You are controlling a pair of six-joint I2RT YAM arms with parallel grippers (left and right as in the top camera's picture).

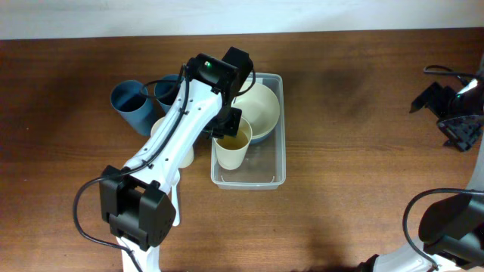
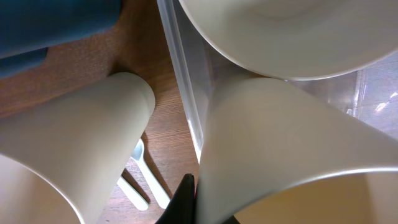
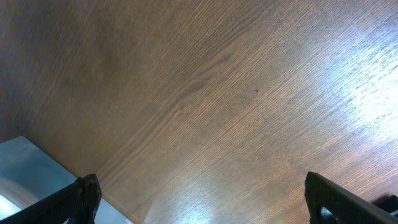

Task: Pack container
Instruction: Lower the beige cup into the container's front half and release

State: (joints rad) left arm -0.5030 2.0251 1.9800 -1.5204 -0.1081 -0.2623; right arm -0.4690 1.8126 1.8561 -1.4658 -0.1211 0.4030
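Observation:
The cup's base is inside the container's clear side, so my left gripper needs to open and the cup would stand in the container's near half.
The clear container lies in the middle of the table, seen in the left wrist view as a transparent wall. A cream bowl fills its far half and shows again from the wrist as the bowl. My left gripper is shut on the wall of an upright cream cup inside the container's near half. From the wrist, one black finger presses the outside of that cup; the other finger is hidden inside it. My right gripper hovers open over bare wood at the far right.
Two blue cups stand left of the container. Another cream cup sits beside the container under my left arm, with white plastic cutlery on the wood near it. The right wrist view has only tabletop between the open gripper.

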